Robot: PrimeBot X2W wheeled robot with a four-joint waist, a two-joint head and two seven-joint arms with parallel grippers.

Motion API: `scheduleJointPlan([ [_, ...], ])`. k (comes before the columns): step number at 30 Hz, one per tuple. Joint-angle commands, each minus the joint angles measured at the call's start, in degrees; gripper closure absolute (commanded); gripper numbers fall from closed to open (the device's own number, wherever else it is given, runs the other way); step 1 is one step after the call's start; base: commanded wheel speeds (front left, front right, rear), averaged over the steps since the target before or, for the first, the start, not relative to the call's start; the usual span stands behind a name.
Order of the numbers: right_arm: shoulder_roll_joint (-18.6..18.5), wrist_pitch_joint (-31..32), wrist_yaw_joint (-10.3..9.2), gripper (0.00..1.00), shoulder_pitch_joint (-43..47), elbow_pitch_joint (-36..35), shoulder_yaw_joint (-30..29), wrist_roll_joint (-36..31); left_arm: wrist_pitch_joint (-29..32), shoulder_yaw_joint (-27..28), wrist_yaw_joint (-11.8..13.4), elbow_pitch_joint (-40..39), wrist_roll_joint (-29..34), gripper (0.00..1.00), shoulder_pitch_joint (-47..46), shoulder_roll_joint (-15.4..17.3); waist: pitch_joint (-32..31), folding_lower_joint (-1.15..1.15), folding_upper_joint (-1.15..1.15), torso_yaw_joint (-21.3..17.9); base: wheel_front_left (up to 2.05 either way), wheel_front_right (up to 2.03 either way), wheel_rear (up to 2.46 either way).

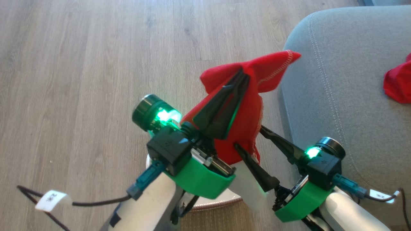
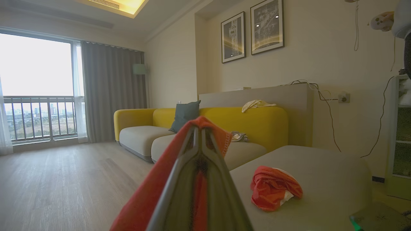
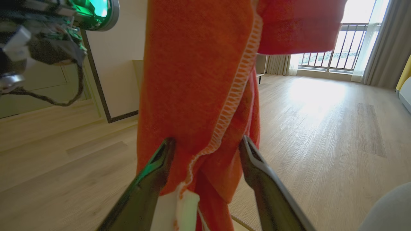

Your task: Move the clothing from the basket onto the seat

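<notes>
I need to move the red clothing onto the seat, so next I need to grab it with my right gripper by its stitched hem [image 1: 257, 146] [image 3: 210, 148].
My left gripper [image 1: 244, 74] is shut on a bright red piece of clothing [image 1: 245, 123] with pale stitched hems, which it holds up in the air just left of the seat [image 1: 337, 106]. The cloth hangs down between the spread fingers of my right gripper [image 1: 249, 138], which is open. In the right wrist view the clothing [image 3: 199, 80] drops between the two fingers [image 3: 257, 166] without being pinched. A second red and white garment [image 2: 274, 189] lies on the grey seat [image 2: 330, 179]. A bit of the basket's rim [image 1: 221, 202] shows beneath my arms.
Wooden floor [image 1: 80, 80] stretches to the left and ahead. In the left wrist view a yellow sofa [image 2: 257, 123] with a dark cushion stands against the far wall, with a window and curtains at left and a shelf at far right.
</notes>
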Motion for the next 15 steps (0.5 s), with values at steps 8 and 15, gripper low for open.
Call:
scheduleJointPlan([
  [8,-1.6,0.0,0.40,0.00,-3.4,0.4,2.8,-0.7,-0.2,-1.4,-0.6,-1.8,0.5,1.00,-1.9,0.3,0.1,0.00,0.00,0.1,0.00,0.00,0.00],
  [15,-0.3,0.0,0.40,0.00,-5.3,3.0,2.9,-2.2,-0.2,-4.1,-1.1,-1.6,0.1,1.00,-2.6,0.3,0.8,0.00,0.00,0.5,0.00,0.00,0.00],
])
